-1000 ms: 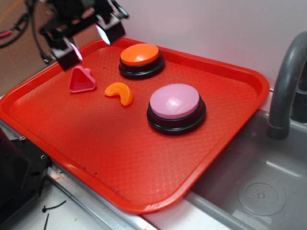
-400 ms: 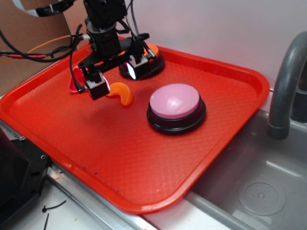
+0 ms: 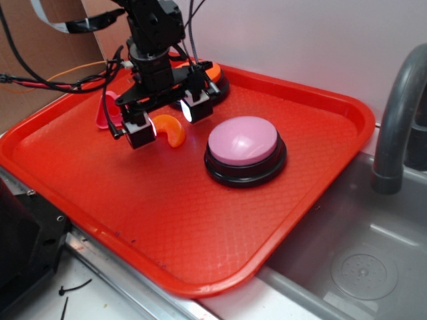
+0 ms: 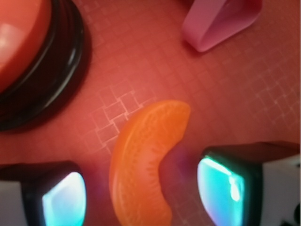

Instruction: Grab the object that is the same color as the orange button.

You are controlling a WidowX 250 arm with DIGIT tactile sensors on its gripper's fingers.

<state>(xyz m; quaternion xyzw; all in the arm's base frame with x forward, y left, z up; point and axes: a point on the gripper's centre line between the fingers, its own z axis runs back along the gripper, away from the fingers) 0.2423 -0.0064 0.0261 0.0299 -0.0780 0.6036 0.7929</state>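
Observation:
My fingers are low on either side of the orange crescent and closing now would catch the crescent, so it is time for my gripper to close on it.
The object, a small glossy orange crescent (image 3: 172, 130) (image 4: 146, 160), lies flat on the red tray (image 3: 200, 220). My gripper (image 3: 167, 119) (image 4: 141, 197) stands open low over it, one finger on each side, with gaps between the pads and the crescent. The orange button (image 3: 212, 72) (image 4: 19, 42) on its black base sits just behind, mostly hidden by the arm in the exterior view.
A pink triangular piece (image 3: 107, 110) (image 4: 221, 21) lies left of the crescent. A large pink-topped button (image 3: 243, 150) stands to the right. Beyond the tray's right edge are a grey sink (image 3: 360, 267) and a tap (image 3: 400, 107).
The gripper came down from above the tray's back left corner to straddle the crescent, then shifted slightly right and lower. The crescent has not moved.

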